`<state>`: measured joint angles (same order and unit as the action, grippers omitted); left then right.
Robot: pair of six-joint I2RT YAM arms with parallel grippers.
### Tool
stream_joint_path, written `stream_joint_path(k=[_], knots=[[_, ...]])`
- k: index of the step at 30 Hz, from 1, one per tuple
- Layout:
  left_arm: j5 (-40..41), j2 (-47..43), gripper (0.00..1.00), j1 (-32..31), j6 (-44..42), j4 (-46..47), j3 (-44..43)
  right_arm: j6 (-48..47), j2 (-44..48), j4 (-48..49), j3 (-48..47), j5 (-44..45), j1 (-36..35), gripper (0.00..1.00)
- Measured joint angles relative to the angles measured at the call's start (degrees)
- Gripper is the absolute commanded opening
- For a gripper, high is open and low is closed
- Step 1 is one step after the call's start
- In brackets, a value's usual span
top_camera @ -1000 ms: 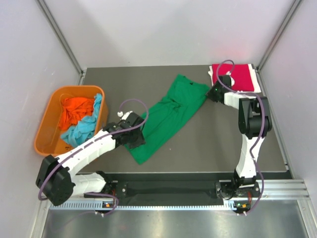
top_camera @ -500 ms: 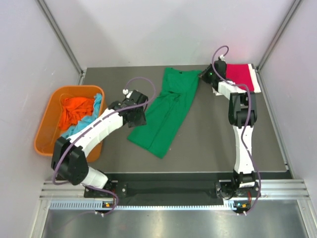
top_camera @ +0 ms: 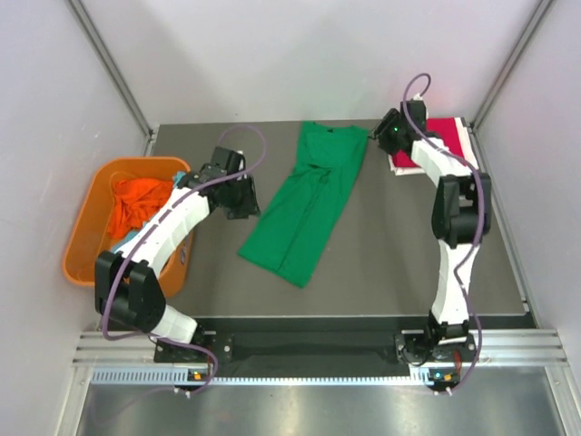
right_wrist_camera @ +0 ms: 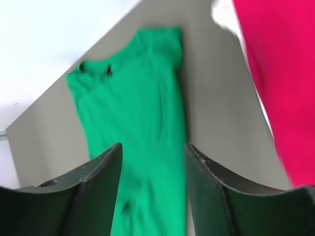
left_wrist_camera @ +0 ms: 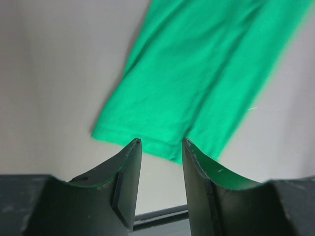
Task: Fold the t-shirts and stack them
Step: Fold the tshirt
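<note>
The body of the t-shirt needs to be pulled straight and flat for folding, so my right gripper needs to grab the green t-shirt [top_camera: 309, 204] next by its hem corner on this gripper's side.
A bright green t-shirt [top_camera: 309, 204] lies stretched out on the dark table, collar at the back and hem toward the front; it also shows in the left wrist view [left_wrist_camera: 197, 83] and the right wrist view [right_wrist_camera: 142, 123]. My left gripper [top_camera: 246, 205] is open and empty, hovering just left of the shirt's middle. My right gripper [top_camera: 381, 143] is open and empty, just right of the shirt's shoulder. A crimson red t-shirt [top_camera: 445, 136] lies folded at the back right corner, also in the right wrist view [right_wrist_camera: 280, 88]. An orange t-shirt [top_camera: 136, 202] and a light blue t-shirt [top_camera: 178, 195] lie crumpled in the tub.
The rigid orange plastic tub [top_camera: 83, 222] stands at the table's left edge, under my left arm. A white edge [top_camera: 397, 163] shows under the red shirt. Grey walls close in the table on three sides.
The green shirt was swung round and laid out straighter. Both grippers have let go of it; the left moved back and left off the cloth, the right drew back toward the far right.
</note>
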<state>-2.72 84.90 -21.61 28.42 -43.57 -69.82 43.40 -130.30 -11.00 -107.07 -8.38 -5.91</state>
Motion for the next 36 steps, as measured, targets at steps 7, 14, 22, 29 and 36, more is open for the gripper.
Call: stream_joint_path(k=[7, 14, 22, 29, 36], knots=[[-9.88, -0.28, 0.45, 5.49, 0.52, 4.33, -10.29, 7.85, 30.62, -11.98, 25.79, 10.51, -8.85, 0.54], [-14.78, -0.26, 0.45, 12.13, 1.90, 5.81, -13.55, 23.56, 51.84, -16.87, 53.66, 14.64, -30.01, 0.53], [-16.70, -0.02, 0.44, 13.31, 1.18, 6.36, -9.44, 38.93, 49.79, -13.88, 63.06, 14.93, -47.19, 0.49], [-16.63, -0.07, 0.44, 13.33, -0.24, 5.66, -6.40, 45.16, 40.98, -9.64, 61.11, 14.03, -52.37, 0.48], [-16.24, -0.96, 0.44, 13.31, -0.72, 6.49, -4.96, 47.17, 39.04, -7.89, 59.45, 14.34, -52.57, 0.47]])
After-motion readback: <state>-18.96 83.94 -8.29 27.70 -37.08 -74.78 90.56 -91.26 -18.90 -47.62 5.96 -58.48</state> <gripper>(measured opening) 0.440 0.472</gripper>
